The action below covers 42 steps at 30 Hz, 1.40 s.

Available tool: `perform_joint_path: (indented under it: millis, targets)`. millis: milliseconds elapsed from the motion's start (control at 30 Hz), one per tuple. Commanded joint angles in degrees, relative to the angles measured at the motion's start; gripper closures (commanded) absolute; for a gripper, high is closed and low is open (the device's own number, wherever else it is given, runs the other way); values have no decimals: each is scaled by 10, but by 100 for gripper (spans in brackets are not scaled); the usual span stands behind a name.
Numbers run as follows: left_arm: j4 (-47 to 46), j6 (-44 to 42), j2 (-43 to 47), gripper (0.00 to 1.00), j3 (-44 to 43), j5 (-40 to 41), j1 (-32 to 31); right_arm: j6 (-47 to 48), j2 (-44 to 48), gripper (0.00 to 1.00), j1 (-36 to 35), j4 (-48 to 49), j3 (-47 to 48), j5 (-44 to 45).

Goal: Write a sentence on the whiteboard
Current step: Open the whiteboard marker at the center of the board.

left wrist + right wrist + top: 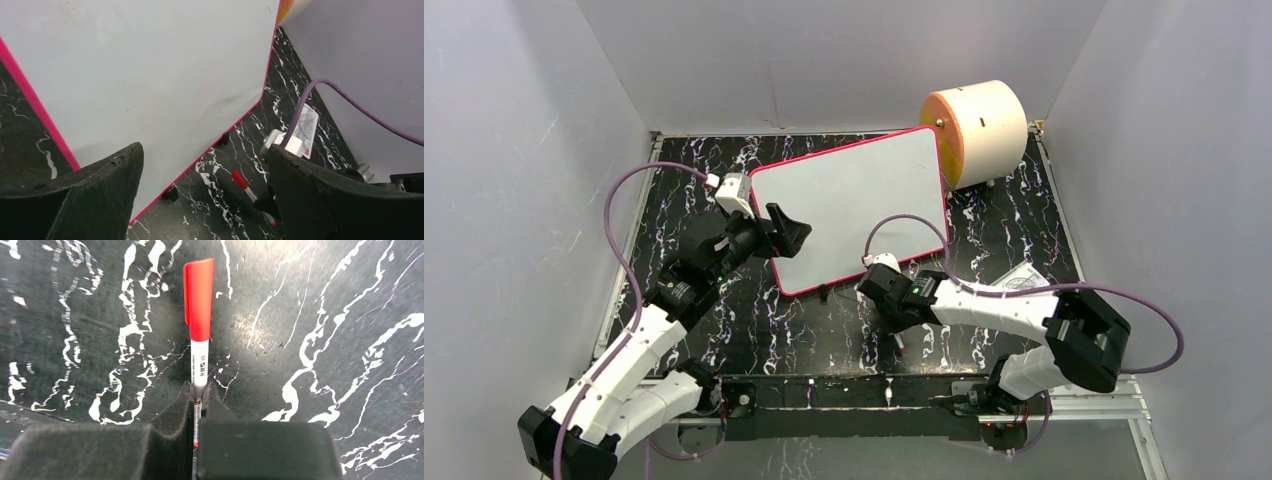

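Note:
The left gripper will next take hold of the marker's red cap (239, 179) and leave the body of the marker to the right gripper, so the marker can be uncapped for writing.
The whiteboard (854, 200) lies tilted on the black marble table, its white face bare (150, 65); no sentence shows on it. My left gripper (789, 230) hovers open over the board's near-left edge, its jaws wide apart (203, 149) with nothing between them. A white marker with a red cap (198, 305) is held above the table just in front of the board (245, 182). My right gripper (200, 387) is shut on the marker's barrel, the capped end sticking out past the fingertips. In the top view the right gripper (887, 315) is low over the table, below the board's near edge.
A cream cylinder with an orange face (979, 130) stands at the back right, touching the board's far corner. A small printed packet (1024, 277) lies on the table to the right. Grey walls close in the table on three sides. Purple cables loop from both wrists.

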State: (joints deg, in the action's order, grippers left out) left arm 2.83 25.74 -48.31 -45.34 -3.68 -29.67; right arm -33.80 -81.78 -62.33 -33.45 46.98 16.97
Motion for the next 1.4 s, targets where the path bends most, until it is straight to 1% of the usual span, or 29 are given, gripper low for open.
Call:
perform_joint_path:
  millis: [0, 133, 267, 500, 767, 1033, 1367]
  targets:
    - [-5, 65, -13, 10, 3, -40, 4, 33, 56, 100, -1, 40, 4, 32]
    - [2, 112, -31, 10, -1, -69, 4, 68, 90, 100, -2, 73, 8, 42]
    - [-11, 155, -52, 11, 5, -112, 4, 114, 116, 100, -1, 120, 12, 29]
    - [-69, 224, -86, 13, 26, -186, 4, 171, 158, 100, -1, 217, 17, 4]
    - [-156, 290, -105, 19, 71, -235, 3, 205, 164, 100, -1, 274, 26, -26]
    - [-218, 314, -134, 36, 82, -268, -2, 207, 155, 100, -2, 297, 38, -46]
    - [-240, 314, -150, 57, 85, -262, -12, 201, 141, 100, -1, 312, 46, -68]
